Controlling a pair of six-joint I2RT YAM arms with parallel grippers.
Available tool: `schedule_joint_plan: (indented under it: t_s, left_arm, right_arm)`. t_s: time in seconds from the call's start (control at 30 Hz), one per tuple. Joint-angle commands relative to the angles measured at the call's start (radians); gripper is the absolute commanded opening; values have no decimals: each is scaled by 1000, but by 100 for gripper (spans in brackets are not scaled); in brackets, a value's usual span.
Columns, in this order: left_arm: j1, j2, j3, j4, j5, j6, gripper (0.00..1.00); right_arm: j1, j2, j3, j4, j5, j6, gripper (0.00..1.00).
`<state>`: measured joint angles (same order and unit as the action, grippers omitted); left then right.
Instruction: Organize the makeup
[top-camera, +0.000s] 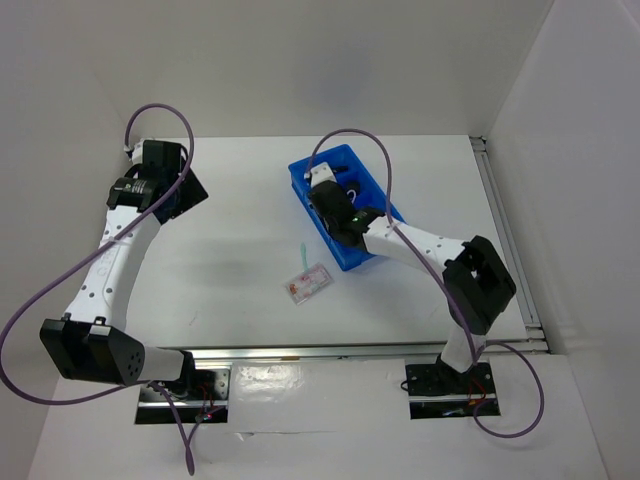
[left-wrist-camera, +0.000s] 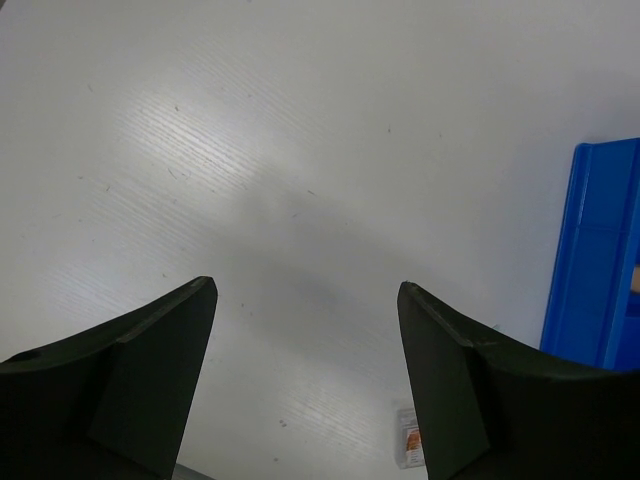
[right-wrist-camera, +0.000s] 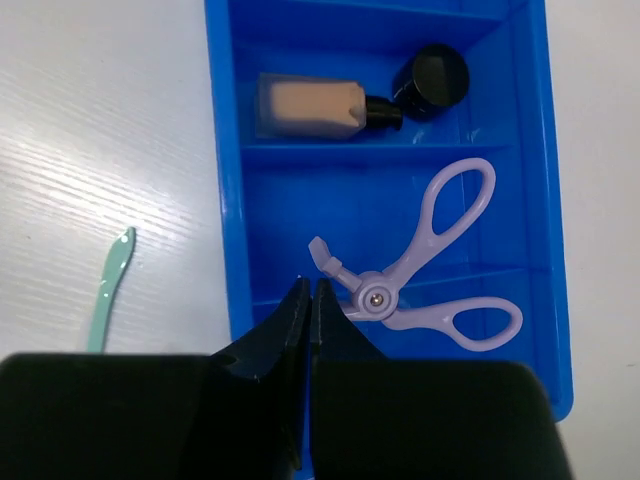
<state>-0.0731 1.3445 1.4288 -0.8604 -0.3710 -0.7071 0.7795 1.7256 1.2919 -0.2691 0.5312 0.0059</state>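
Observation:
The tool would come up with my right gripper if I lifted it now, because the gripper is shut on the lilac looped tool's head (right-wrist-camera: 374, 297).
The blue tray (right-wrist-camera: 228, 200) holds a beige black-capped bottle (right-wrist-camera: 305, 107) and a round black jar (right-wrist-camera: 432, 78) in its far compartment. A lilac looped tool (right-wrist-camera: 430, 260) is held over the middle compartment. My right gripper (right-wrist-camera: 312, 290) is shut on the tool's head, over the tray (top-camera: 352, 258). A clear pink-red packet (top-camera: 308, 284) lies on the table in front of the tray; it also shows in the left wrist view (left-wrist-camera: 410, 442). My left gripper (left-wrist-camera: 305, 288) is open and empty above bare table at the far left (top-camera: 160, 185). The slim black tube and the silver piece are out of view.
A mint green spatula (right-wrist-camera: 110, 290) lies on the table left of the tray, also seen from above (top-camera: 303, 250). The tray's edge shows at the right of the left wrist view (left-wrist-camera: 595, 260). White walls close in the table at the back and right.

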Motion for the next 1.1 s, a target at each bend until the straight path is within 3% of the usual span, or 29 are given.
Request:
schedule_joint_plan:
  t_s: [0.0, 0.37, 0.4, 0.5, 0.6, 0.73, 0.9, 1.07]
  left_arm:
    - [6, 5, 12, 20, 6, 15, 86]
    - [6, 25, 12, 29, 24, 24, 86]
    - [6, 25, 21, 29, 24, 24, 86]
    - [6, 25, 21, 29, 24, 24, 86]
    - [6, 35, 21, 29, 24, 24, 86]
    - [6, 35, 21, 29, 24, 24, 86]
    - [6, 25, 12, 29, 34, 24, 86]
    - [6, 16, 12, 29, 43, 15, 85]
  right_arm:
    - [-26, 9, -20, 114, -43, -27, 0]
    - [-89, 154, 21, 156, -46, -57, 2]
    - [-89, 154, 21, 156, -56, -57, 10]
    - [-98, 154, 32, 156, -65, -57, 53]
    - [-98, 140, 53, 166, -65, -66, 65]
    - [-98, 92, 90, 133, -56, -46, 65]
    - [-71, -9, 136, 53, -92, 19, 43]
    - [22, -27, 155, -62, -216, 133, 41]
